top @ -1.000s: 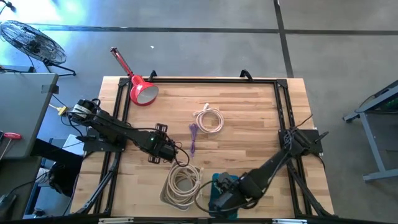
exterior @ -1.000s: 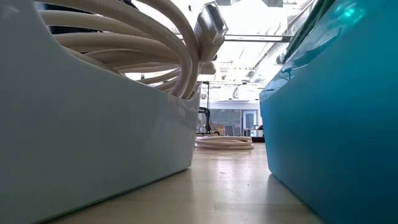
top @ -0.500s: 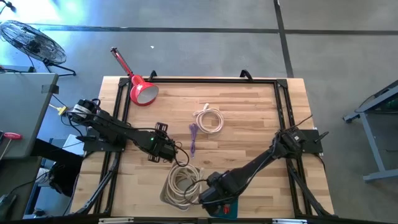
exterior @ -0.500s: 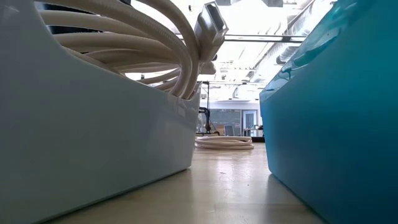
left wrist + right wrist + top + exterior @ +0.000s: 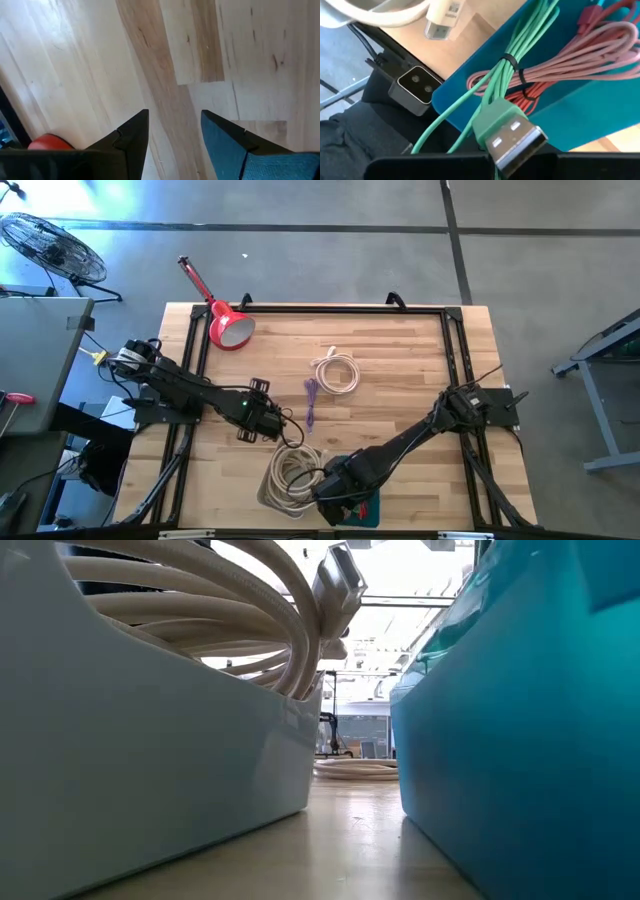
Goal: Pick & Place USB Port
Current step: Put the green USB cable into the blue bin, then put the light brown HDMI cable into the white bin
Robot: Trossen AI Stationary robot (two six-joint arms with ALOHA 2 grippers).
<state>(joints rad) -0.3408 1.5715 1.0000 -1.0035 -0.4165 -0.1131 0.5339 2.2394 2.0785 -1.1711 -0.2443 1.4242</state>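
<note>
My right gripper needs to open now, because the green cable's tied bundle (image 5: 510,61) lies over the teal tray (image 5: 580,117) beside the pink cable and would rest inside.
My right gripper (image 5: 335,498) is at the near edge, between the white tray (image 5: 268,498) of cream cables (image 5: 295,468) and the teal tray (image 5: 368,505). It is shut on a green USB cable (image 5: 512,67), a bundle bound with a black tie. The bundle stretches over the teal tray's corner, above the pink and red cables (image 5: 600,50) lying inside. My left gripper (image 5: 262,420) hovers open over bare wood (image 5: 175,75), left of a purple cable (image 5: 311,400). A cream coiled cable (image 5: 338,372) lies farther back. My right gripper has the green cable by its plug end (image 5: 512,135), which stands right in front of the wrist camera. The fingers themselves show as a dark band along the bottom of the right wrist view, on both sides of the plug. The tied bundle runs away from the plug over the teal tray's corner (image 5: 445,102), one strand trailing outside the tray.
A red desk lamp (image 5: 228,328) lies at the far left corner. A black frame rail (image 5: 320,308) runs around the table. The low camera's box (image 5: 417,85) sits at the near edge between the trays. In the low view, the white tray wall (image 5: 150,770) and teal wall (image 5: 520,740) leave a narrow gap.
My right gripper has moved toward the table's left, from above the teal tray to its left side next to the white tray. The teal tray has slid a little left, narrowing the gap to the white tray in the low view.
</note>
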